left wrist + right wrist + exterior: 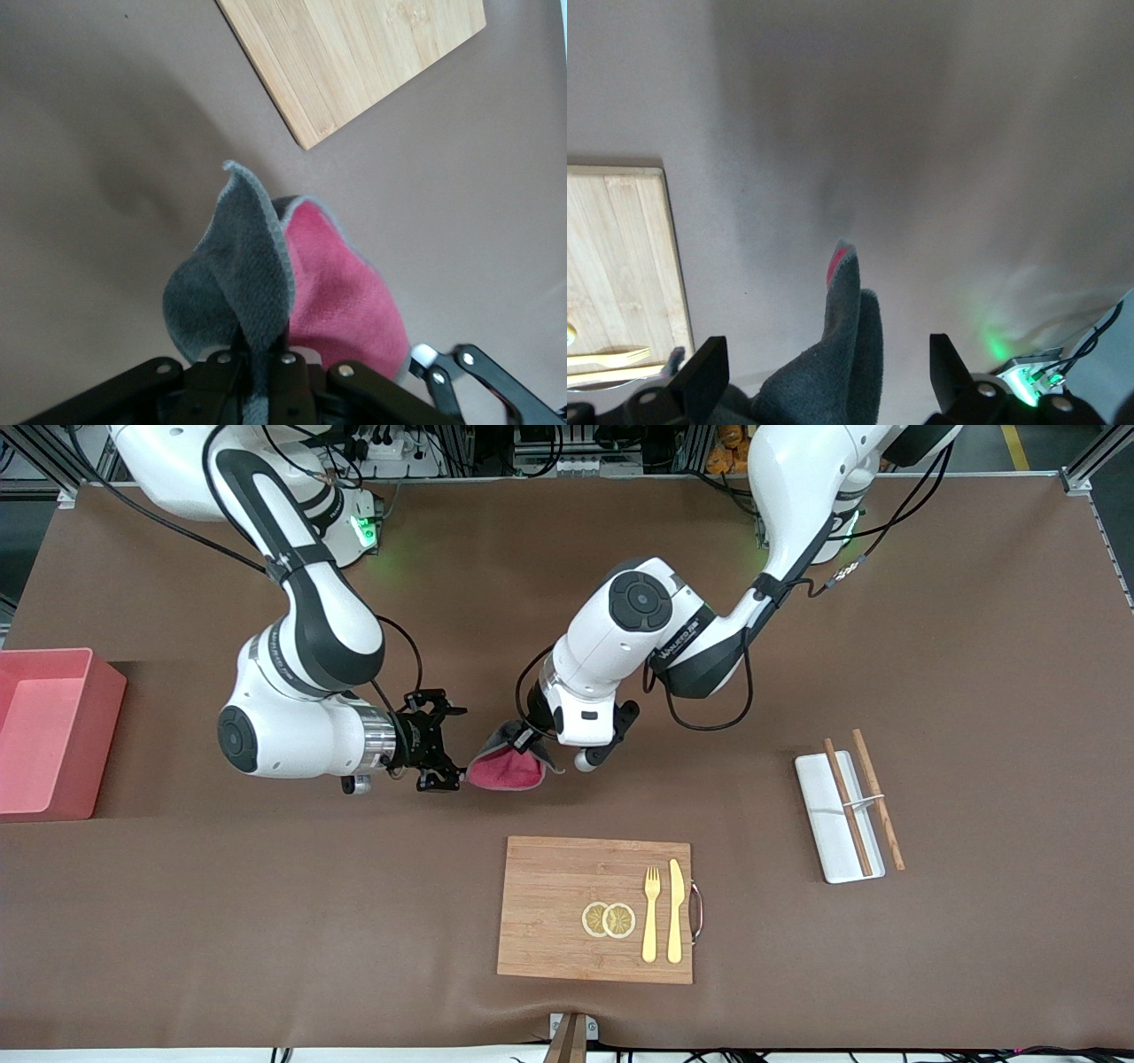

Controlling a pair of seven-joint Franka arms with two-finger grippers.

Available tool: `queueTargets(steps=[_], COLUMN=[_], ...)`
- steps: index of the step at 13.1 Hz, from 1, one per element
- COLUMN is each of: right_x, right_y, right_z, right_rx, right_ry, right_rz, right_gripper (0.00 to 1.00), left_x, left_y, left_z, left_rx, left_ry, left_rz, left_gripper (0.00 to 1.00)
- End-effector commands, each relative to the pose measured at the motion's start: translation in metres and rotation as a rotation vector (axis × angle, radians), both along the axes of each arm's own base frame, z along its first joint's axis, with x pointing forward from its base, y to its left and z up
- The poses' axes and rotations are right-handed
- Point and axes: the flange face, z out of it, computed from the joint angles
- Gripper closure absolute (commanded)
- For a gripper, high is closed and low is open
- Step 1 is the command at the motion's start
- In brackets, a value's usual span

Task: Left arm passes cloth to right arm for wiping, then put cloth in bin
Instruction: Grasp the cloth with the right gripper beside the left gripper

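Note:
The cloth point(483, 766) point(799, 390) is to be taken over for wiping, so my right gripper will reach it and grab it beside my left gripper.
The left arm's gripper point(532, 741) is shut on the cloth point(507, 769) and holds it over the middle of the table, above the brown mat. The cloth hangs with its crimson face and its grey face both showing. In the left wrist view the cloth point(266, 266) sticks out from the shut gripper point(263, 359). The right arm's gripper point(447, 746) is open, level with the cloth and right beside it. In the right wrist view the grey cloth point(842, 354) lies between the spread fingers of that gripper point(824, 372) without touching either. The pink bin point(106, 726) stands at the right arm's end of the table.
A wooden cutting board point(549, 903) lies nearer the front camera than the cloth, bearing two lemon slices point(608, 919), a fork point(651, 912) and a knife point(675, 911). A white tray point(819, 779) with two chopsticks point(848, 806) lies toward the left arm's end.

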Motion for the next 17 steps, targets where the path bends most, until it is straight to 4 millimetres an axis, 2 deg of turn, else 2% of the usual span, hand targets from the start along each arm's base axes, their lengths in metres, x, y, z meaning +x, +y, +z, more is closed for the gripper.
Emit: queueTargets(steps=[1,3,4,5,6,7,8,14,15,16,17], right_x=[-0.002,-0.002,-0.004,-0.005,-0.005,-0.005,-0.005,-0.006,-0.006,-0.006,-0.004], right_y=[0.02,0.025,0.029,0.031,0.031,0.031,0.031,0.024,0.019,0.013,0.004], right_z=[-0.009,-0.012,-0.015,-0.017,-0.017,-0.017,-0.018,-0.022,-0.022,-0.023,-0.021], right_rx=[0.028,0.029,0.027,0.028,0.027,0.028,0.028,0.021,0.014,0.01,0.001], right_ry=[-0.001,-0.016,-0.013,-0.014,-0.015,-0.016,-0.014,0.011,0.023,0.034,0.023], right_rz=[-0.049,-0.054,-0.049,-0.039,-0.034,-0.033,-0.032,-0.037,-0.024,-0.01,0.023], right_gripper=[0.0,0.0,0.1,0.3,0.63,0.89,1.0,1.0,1.0,1.0,1.0], left_x=[0.0,-0.002,-0.002,-0.002,-0.002,-0.002,-0.001,0.0,0.002,0.006,0.006], left_y=[-0.014,-0.019,-0.019,-0.019,-0.019,-0.019,-0.018,-0.017,-0.015,-0.01,-0.009], left_z=[-0.001,-0.002,-0.004,-0.004,-0.005,-0.005,-0.004,-0.006,-0.004,0.001,0.01], left_rx=[-0.062,-0.082,-0.08,-0.08,-0.08,-0.08,-0.079,-0.075,-0.075,-0.08,-0.08], left_ry=[0.004,-0.002,0.001,-0.002,0.001,0.001,-0.002,-0.009,-0.015,-0.016,-0.032], left_rz=[0.056,0.073,0.073,0.072,0.073,0.073,0.074,0.062,0.062,0.077,0.076], left_gripper=[1.0,1.0,1.0,1.0,1.0,1.0,1.0,1.0,0.78,0.05,0.0])
